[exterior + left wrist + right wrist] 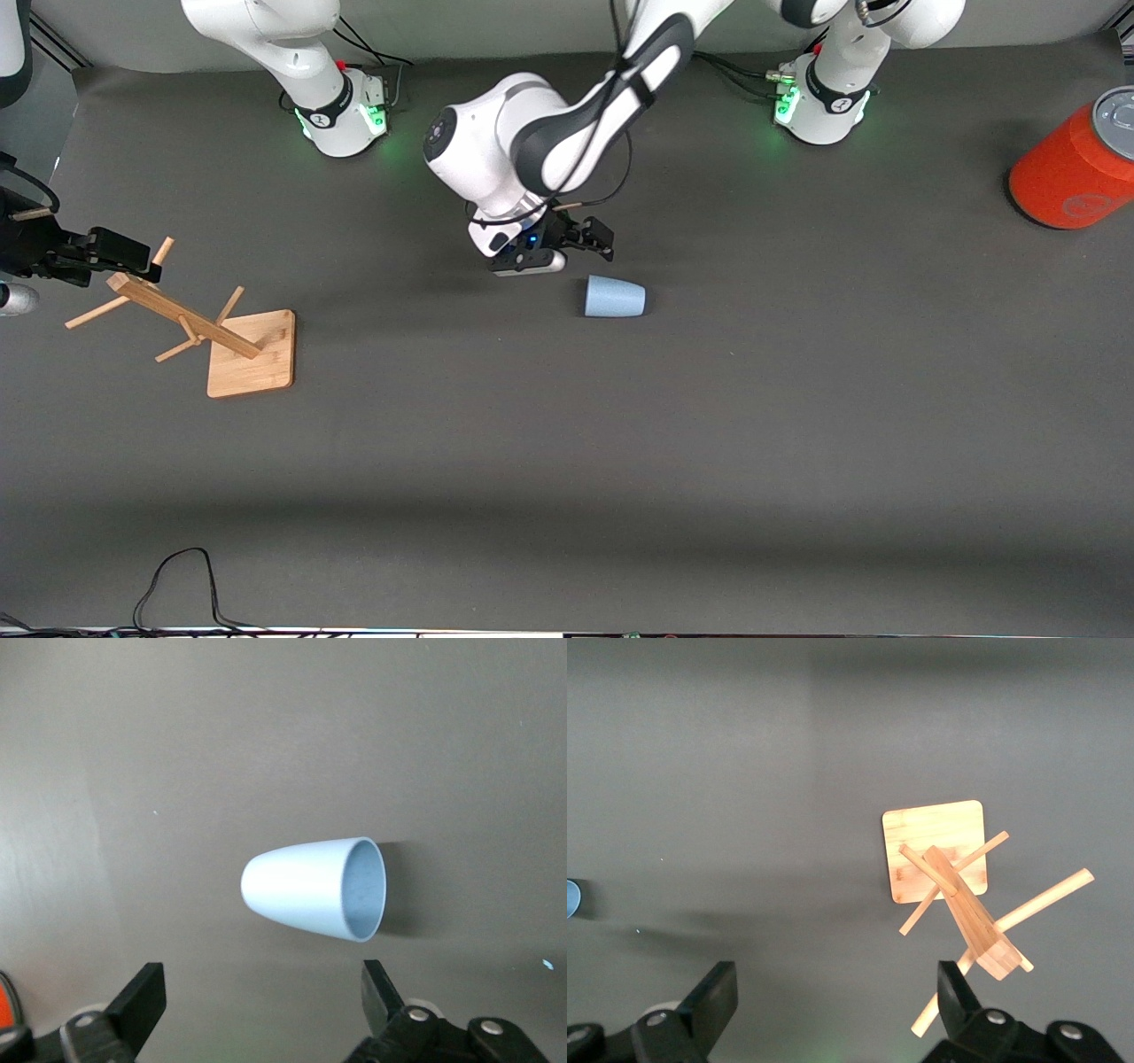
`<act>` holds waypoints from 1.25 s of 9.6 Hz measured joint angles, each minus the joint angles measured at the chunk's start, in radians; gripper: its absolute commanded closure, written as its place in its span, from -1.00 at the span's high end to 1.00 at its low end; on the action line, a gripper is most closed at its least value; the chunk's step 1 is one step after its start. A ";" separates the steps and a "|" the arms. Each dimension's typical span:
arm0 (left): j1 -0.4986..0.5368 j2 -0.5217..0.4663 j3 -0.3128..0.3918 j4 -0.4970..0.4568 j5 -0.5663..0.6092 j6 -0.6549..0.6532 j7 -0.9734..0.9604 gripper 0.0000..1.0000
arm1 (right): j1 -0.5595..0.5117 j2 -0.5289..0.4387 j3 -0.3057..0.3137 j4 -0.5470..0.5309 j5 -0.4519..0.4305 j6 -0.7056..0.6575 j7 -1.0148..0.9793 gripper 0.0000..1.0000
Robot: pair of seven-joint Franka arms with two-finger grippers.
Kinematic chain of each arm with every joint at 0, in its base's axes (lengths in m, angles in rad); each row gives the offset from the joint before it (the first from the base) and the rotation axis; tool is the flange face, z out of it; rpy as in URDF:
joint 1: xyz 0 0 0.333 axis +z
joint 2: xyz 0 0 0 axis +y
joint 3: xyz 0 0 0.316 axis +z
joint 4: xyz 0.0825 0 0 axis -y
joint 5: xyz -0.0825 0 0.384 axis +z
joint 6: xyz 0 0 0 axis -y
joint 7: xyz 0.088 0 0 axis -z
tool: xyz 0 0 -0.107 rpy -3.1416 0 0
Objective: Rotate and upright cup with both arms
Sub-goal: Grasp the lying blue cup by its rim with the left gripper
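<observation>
The pale blue cup (614, 296) should be turned upright, so my left gripper will grab the rim of its opening next.
The pale blue cup (614, 296) lies on its side on the grey table, near the middle, its mouth toward the right arm's end. In the left wrist view the cup (314, 889) shows its open mouth. My left gripper (595, 241) is open and empty, low over the table just beside the cup on the robot bases' side; the cup is clear of its fingers (142, 1001). My right gripper (133, 255) is open and empty, at the top of the wooden rack (221, 341); it also shows in the right wrist view (833, 1001).
The wooden rack (939, 850) with its pegs stands at the right arm's end of the table. A large orange-red cylinder with a grey top (1076, 168) sits at the left arm's end. A black cable (177, 576) lies at the table's near edge.
</observation>
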 measured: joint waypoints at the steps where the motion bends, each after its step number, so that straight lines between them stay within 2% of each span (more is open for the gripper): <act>1: -0.015 0.036 0.001 0.013 0.030 0.021 0.001 0.97 | 0.000 0.000 0.000 0.000 -0.001 0.000 0.000 1.00; 5: -0.024 0.120 0.008 0.017 0.101 0.070 0.064 0.93 | 0.000 0.000 -0.001 -0.002 -0.002 0.009 0.000 1.00; 8: -0.023 0.141 0.014 0.013 0.116 0.070 0.123 0.71 | 0.000 0.001 -0.001 -0.002 -0.002 0.014 0.000 1.00; 9: -0.023 0.147 0.015 0.011 0.123 0.070 0.138 0.49 | 0.000 0.001 -0.001 -0.002 -0.002 0.018 0.000 1.00; 10: -0.023 0.151 0.015 0.008 0.129 0.070 0.158 -0.01 | 0.000 0.001 -0.001 -0.002 -0.002 0.021 0.000 1.00; 11: -0.023 0.153 0.016 0.004 0.132 0.070 0.173 -0.82 | 0.000 0.002 -0.001 -0.002 -0.002 0.021 0.000 1.00; 12: -0.023 0.155 0.019 0.000 0.133 0.071 0.178 -1.00 | 0.000 0.004 -0.001 -0.002 -0.002 0.021 0.000 1.00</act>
